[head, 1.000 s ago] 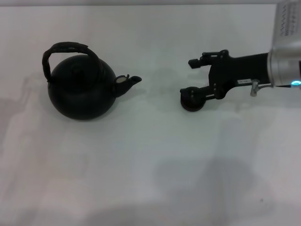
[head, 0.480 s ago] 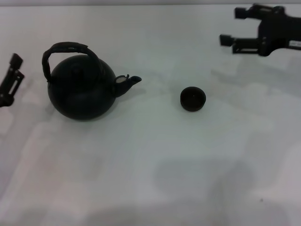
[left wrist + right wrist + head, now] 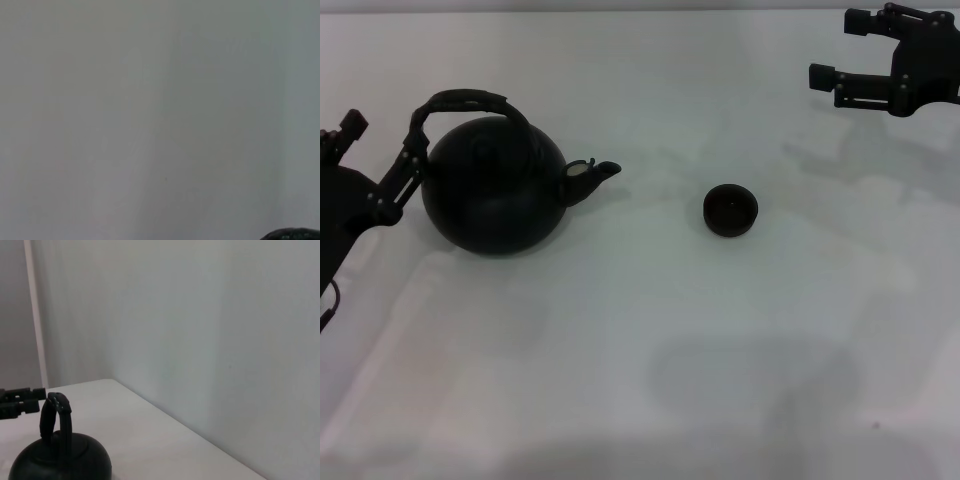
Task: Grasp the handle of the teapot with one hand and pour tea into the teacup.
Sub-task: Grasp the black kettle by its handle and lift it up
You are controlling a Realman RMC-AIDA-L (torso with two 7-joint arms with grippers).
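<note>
My left gripper moves toward the teapot handle, before it closes. Bare tabletop shows between its fingers, short of the handle, so closing now would miss.
The matte black teapot (image 3: 495, 190) stands on the white table at the left, with its spout (image 3: 598, 174) pointing right toward the teacup (image 3: 730, 211). Its arched handle (image 3: 460, 100) stands upright over the lid. My left gripper (image 3: 385, 140) is open at the left edge, one finger (image 3: 405, 165) close beside the handle's left end and not closed on it. My right gripper (image 3: 838, 47) is open and empty at the far right, well away from the teacup. The right wrist view shows the teapot (image 3: 60, 462), its handle (image 3: 52, 415) and the left gripper (image 3: 20, 401) behind it.
The white table (image 3: 640, 350) has bare surface in front of the teapot and teacup. A pale wall (image 3: 200, 340) rises behind the table. The left wrist view shows only a pale surface and a dark edge (image 3: 295, 234) in one corner.
My right gripper left the teacup a second ago and drew back to the far right. My left gripper came in from the left edge up to the teapot's handle.
</note>
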